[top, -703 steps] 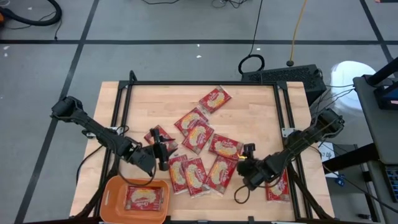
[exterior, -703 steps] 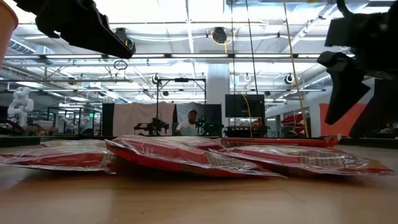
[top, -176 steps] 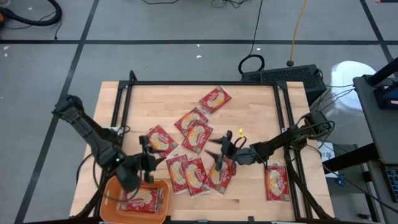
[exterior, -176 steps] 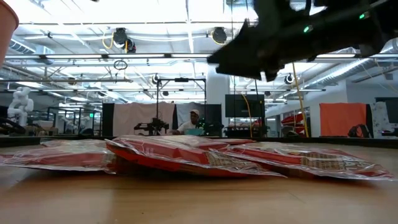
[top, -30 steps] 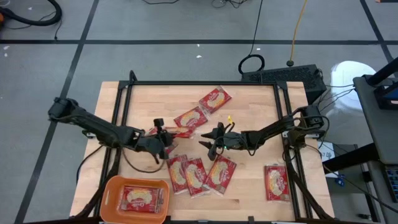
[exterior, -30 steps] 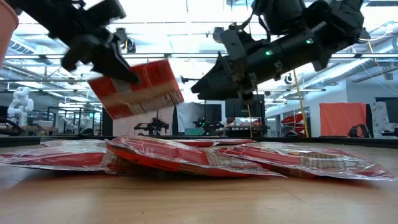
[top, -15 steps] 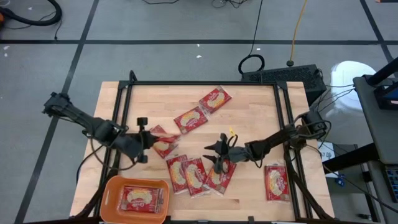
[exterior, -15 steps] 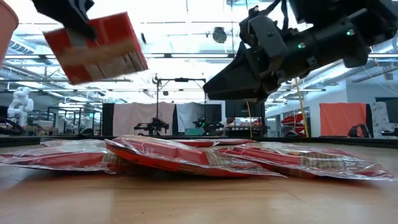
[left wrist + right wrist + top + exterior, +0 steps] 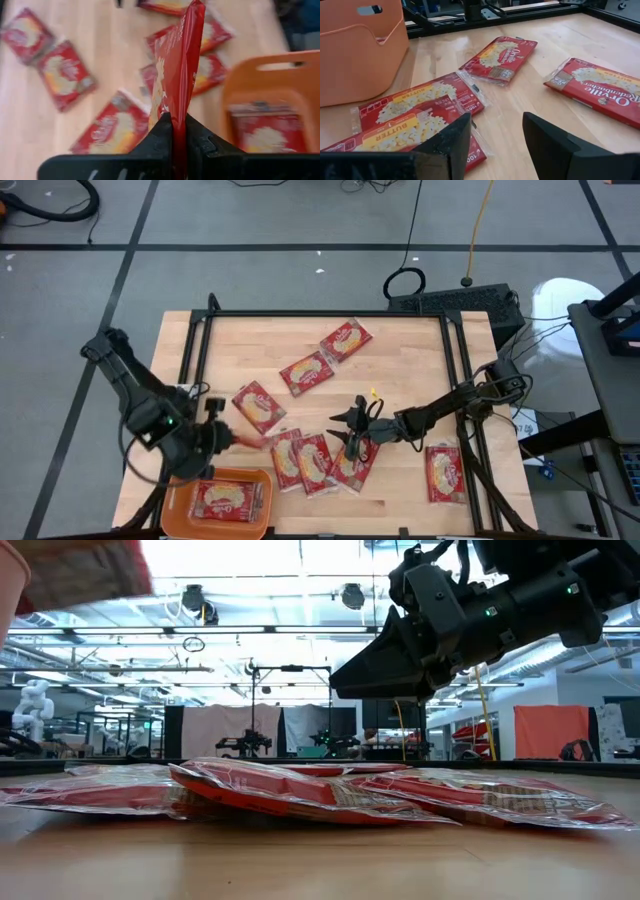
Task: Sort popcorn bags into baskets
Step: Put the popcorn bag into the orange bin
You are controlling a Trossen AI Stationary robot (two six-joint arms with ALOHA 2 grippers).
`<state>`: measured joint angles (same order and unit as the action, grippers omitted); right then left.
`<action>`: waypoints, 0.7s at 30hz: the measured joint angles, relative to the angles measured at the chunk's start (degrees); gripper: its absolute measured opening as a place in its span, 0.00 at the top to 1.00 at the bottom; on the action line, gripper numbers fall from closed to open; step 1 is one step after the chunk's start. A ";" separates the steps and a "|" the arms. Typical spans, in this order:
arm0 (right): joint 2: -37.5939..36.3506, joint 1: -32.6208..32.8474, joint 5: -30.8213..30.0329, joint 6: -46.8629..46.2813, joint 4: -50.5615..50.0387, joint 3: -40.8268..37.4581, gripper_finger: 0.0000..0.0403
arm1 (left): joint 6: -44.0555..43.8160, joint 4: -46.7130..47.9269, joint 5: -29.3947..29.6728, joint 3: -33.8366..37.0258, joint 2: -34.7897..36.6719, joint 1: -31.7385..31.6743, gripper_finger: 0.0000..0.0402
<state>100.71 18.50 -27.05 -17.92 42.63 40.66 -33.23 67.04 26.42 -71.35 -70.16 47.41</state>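
The held red bag [image 9: 80,570] hangs beside the orange basket, so it is too early to open. My left gripper should move the bag about 13 cm across, over the basket, and lower it about 9 cm first.
My left gripper [image 9: 222,435] is shut on one red popcorn bag [image 9: 180,65], held in the air just beyond the far rim of the orange basket [image 9: 178,488]. In the low view this bag [image 9: 80,570] shows at the top left. One bag [image 9: 225,502] lies flat in the basket. Several more bags lie flat on the wood; one of them [image 9: 258,408] is close to the held bag. My right gripper [image 9: 350,432] hovers open above the near-middle group of bags [image 9: 415,107] and touches nothing. My left gripper pinches one end of the bag [image 9: 179,107] between its two fingers. The fingers slant down toward the table's right side. The bag stands on edge and sticks out ahead of the fingers, lifted clear of the table and the basket.
A black frame rail [image 9: 195,360] runs along the table's left, far and right sides. A lone bag [image 9: 445,472] lies at the near right, and two bags [image 9: 345,340] lie toward the far middle. Bare wood [image 9: 400,360] shows at the far right.
My left gripper has swung from the table's middle toward the near left, rising as it goes, and has carried its bag toward the basket. The bag has turned from broadside to edge-on. My right gripper has shifted a little toward the near edge, over the bags, still open.
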 joint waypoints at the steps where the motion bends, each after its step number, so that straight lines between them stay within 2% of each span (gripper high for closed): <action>1: 0.00 0.00 0.00 0.19 0.00 0.00 0.57 | -1.16 -0.06 -0.46 -0.42 -0.77 1.36 0.95; 8: 0.00 -0.01 0.00 0.64 0.00 0.00 0.58 | -11.47 -0.18 -1.57 -1.29 -5.35 10.83 0.90; 12: 0.00 -0.02 0.02 -0.15 0.00 0.00 0.58 | -17.25 -1.46 -1.41 -1.29 -6.92 15.31 0.93; 17: 0.00 -0.02 0.00 -1.92 -0.02 0.00 0.57 | -23.07 -2.45 -0.72 -1.31 -9.78 19.57 0.95; 21: 0.00 -0.02 -0.04 -3.10 -0.02 0.00 0.57 | -25.81 -3.29 -0.47 -1.31 -12.88 21.25 0.91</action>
<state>100.71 18.48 -27.09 -21.02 42.61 40.66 -59.04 63.76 25.96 -72.66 -83.04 68.66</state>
